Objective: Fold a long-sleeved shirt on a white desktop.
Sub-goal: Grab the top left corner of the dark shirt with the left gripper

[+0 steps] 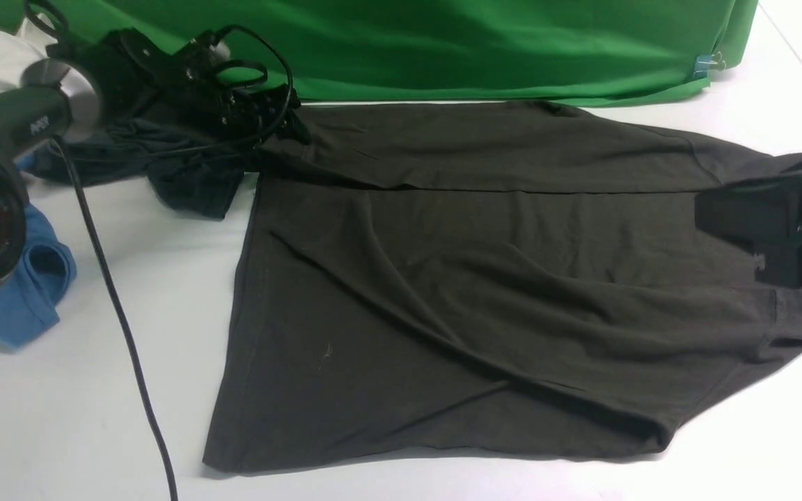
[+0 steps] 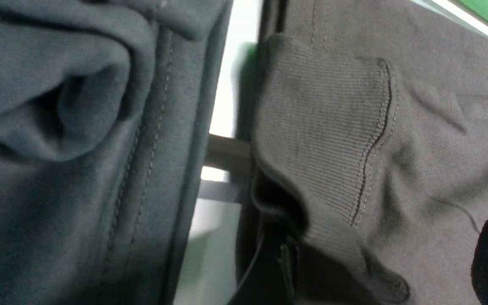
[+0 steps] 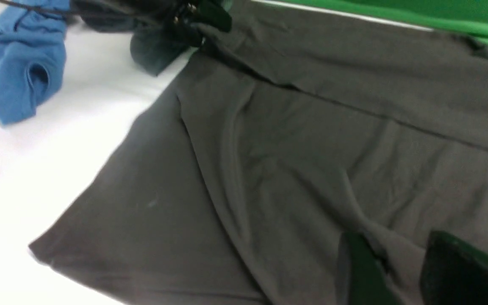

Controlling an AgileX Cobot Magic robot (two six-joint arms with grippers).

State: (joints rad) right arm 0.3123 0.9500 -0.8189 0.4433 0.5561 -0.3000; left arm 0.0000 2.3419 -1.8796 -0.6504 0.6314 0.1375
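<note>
The left gripper grabs the shirt by the ribbed sleeve cuff point(image 2: 316, 162) next, since its open edge point(image 2: 284, 192) stands up while the sleeve behind it lies flat.
The long-sleeved shirt point(image 1: 457, 292) lies spread out on the white desktop point(image 1: 95, 431), dark olive-brown, with one sleeve folded across its far edge. My left gripper point(image 1: 272, 115) hovers at the shirt's far left corner. In the left wrist view its jaws point(image 2: 390, 271) stand wide apart over the ribbed cuff point(image 2: 324, 140), gripping nothing. My right gripper point(image 1: 759, 264) hovers above the shirt's right end. In the right wrist view the right gripper point(image 3: 405, 271) has its dark green fingers point(image 3: 362, 275) parted above the shirt point(image 3: 311, 169), holding nothing.
A dark grey-teal garment point(image 1: 185, 174) lies bunched beside the shirt's far left corner. A blue garment point(image 1: 25, 292) sits at the left under my left arm. A green cloth point(image 1: 443, 49) hangs along the back. A black cable point(image 1: 122, 327) trails over the desktop.
</note>
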